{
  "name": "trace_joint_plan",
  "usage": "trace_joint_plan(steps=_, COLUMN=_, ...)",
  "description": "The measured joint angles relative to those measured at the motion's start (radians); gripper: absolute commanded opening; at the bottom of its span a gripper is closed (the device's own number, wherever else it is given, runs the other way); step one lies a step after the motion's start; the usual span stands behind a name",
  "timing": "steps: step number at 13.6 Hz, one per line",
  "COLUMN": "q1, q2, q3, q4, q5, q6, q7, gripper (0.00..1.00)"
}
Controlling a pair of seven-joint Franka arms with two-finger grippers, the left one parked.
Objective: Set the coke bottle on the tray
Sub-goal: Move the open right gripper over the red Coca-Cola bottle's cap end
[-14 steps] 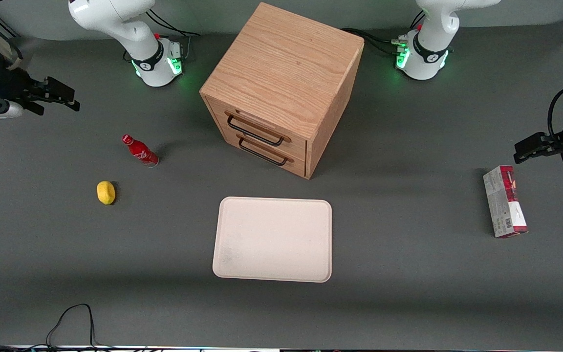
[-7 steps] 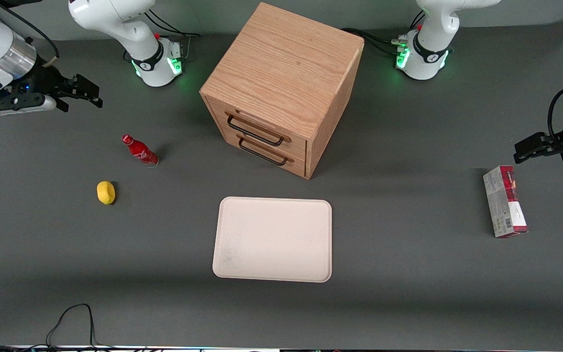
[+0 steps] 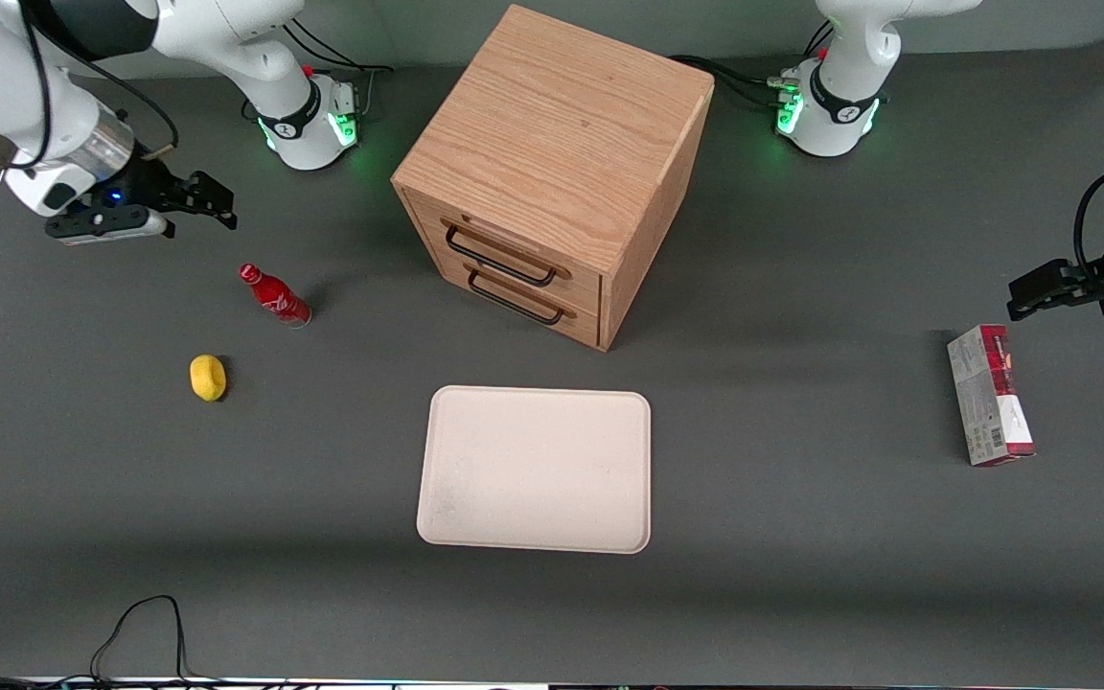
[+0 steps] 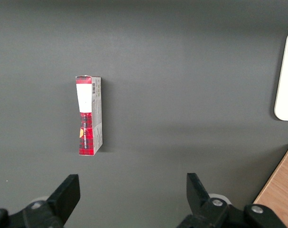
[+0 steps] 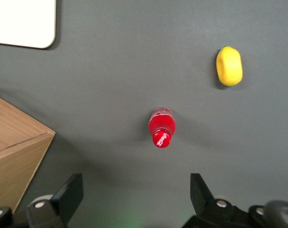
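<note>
I will grab the coke bottle by its red cap (image 3: 249,272) next. Then it can go on the tray (image 3: 536,469).
The coke bottle (image 3: 274,296) is small, slim and red with a red cap; it stands upright on the dark table toward the working arm's end, and the right wrist view looks down on the coke bottle's cap (image 5: 162,132). The tray (image 3: 536,469), pale cream-pink with a low rim, lies flat nearer the front camera than the wooden cabinet; one corner of the tray (image 5: 25,26) shows in the wrist view. My gripper (image 3: 215,203) hangs open above the table, farther from the front camera than the bottle, with nothing between its fingers (image 5: 70,194).
A yellow lemon (image 3: 208,377) lies on the table beside the bottle, nearer the front camera. A wooden two-drawer cabinet (image 3: 552,172) stands mid-table. A red-and-white carton (image 3: 990,395) lies toward the parked arm's end. A black cable (image 3: 135,628) loops at the table's front edge.
My gripper has travelled from the table's edge inward toward the bottle, still open. The bottle, lemon and tray have not moved.
</note>
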Motion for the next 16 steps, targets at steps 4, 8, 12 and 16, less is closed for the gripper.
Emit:
trace_joint_plan(steps=4, q1=0.0, q2=-0.025, q3=-0.03, q4=-0.121, q5=-0.076, q6=0.112, q7=-0.002, gripper=1.0)
trace_joint_plan(steps=8, q1=0.0, q2=-0.025, q3=-0.138, q4=-0.166, q5=-0.092, q6=0.186, q7=-0.065, gripper=1.0)
trace_joint_plan(steps=12, q1=0.003, q2=-0.025, q3=-0.143, q4=-0.208, q5=-0.093, q6=0.236, q7=-0.066, gripper=1.0)
trace_joint_plan(steps=16, q1=0.004, q2=-0.025, q3=-0.143, q4=-0.269, q5=-0.093, q6=0.328, q7=-0.066, gripper=1.0)
